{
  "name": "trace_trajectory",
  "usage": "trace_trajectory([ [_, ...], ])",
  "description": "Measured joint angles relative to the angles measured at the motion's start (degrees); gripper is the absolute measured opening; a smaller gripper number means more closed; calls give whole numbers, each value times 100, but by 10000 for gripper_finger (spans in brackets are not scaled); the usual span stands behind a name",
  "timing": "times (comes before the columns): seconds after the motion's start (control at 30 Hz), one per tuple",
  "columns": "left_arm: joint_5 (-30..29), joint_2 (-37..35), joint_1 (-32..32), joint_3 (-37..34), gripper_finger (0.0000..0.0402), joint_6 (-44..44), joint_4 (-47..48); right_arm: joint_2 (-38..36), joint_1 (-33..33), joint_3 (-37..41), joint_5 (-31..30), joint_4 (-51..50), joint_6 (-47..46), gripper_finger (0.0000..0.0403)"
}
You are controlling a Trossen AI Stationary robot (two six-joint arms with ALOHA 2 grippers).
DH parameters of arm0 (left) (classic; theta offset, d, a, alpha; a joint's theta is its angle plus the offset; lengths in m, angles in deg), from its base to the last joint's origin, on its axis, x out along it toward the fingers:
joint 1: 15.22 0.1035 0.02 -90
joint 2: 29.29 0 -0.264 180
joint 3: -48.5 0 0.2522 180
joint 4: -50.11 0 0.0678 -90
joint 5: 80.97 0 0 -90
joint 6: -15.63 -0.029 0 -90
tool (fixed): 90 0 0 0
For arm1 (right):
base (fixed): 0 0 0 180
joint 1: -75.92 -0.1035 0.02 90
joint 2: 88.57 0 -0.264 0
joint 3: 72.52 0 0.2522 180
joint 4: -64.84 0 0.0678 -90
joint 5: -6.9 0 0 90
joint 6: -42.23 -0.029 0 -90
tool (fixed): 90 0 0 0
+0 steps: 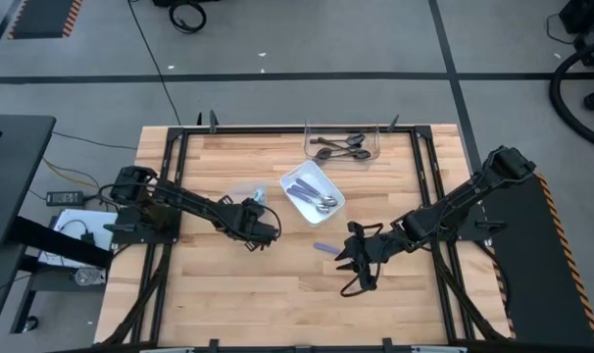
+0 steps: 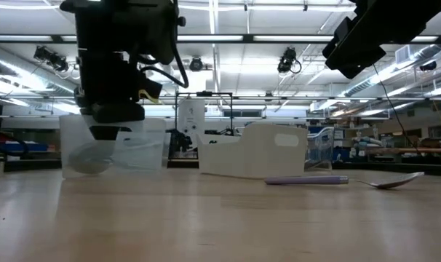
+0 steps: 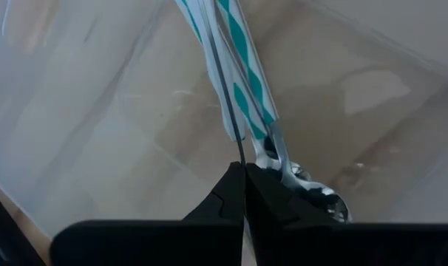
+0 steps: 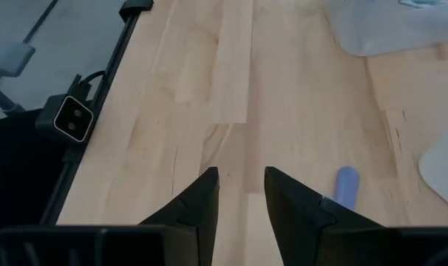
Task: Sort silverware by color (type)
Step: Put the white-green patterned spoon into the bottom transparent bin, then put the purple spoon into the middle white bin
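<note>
The purple-handled spoon needs to be sorted into the white tray (image 4: 442,166). My right gripper will take it next by its metal neck below the handle.
My left gripper (image 1: 259,222) reaches down into a clear container (image 2: 111,153) left of the white tray (image 1: 328,180). It is shut on a spoon with a light-blue striped handle (image 3: 242,70); two more such spoons (image 3: 283,159) lie beside it on the container's floor. My right gripper (image 4: 242,188) is open and hovers over bare wood. A purple-handled spoon (image 1: 326,248) lies flat on the table just beside it, its handle end (image 4: 347,185) next to one finger. Purple-handled spoons (image 1: 312,193) lie in the white tray. Dark spoons (image 1: 342,149) lie in a clear container at the far edge. My left gripper pinches the light-blue spoon at its thin metal neck (image 3: 242,151), just below the handle's end, between the two fingertips. The fingers lie roughly along the spoon. The handle runs away from the fingers inside the clear container; whether it is lifted or resting there does not show.
Black frame rails (image 1: 170,176) run along the table's left and right sides. The near half of the table (image 1: 277,304) is bare wood. A small camera box (image 4: 74,118) sits on the rail seen in the right wrist view.
</note>
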Motion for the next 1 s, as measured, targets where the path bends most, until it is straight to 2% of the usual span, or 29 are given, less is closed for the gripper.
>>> trace_trajectory([
  [0.17,-21,0,77,2,29,141,-26,0,-4,0,-76,-132,-185,120],
  [0.4,68,-152,70,4,115,177,-6,94,-2,0,-513,-783,-541,120],
  [0.53,97,-471,23,4,147,188,-12,443,7,0,-565,-943,-539,120],
  [0.8,-182,-1025,-363,9,155,288,-606,1223,190,-46,-553,-941,-139,125],
  [1.0,-345,-1095,-657,9,155,226,-1343,1533,435,-48,-556,-973,166,134],
])
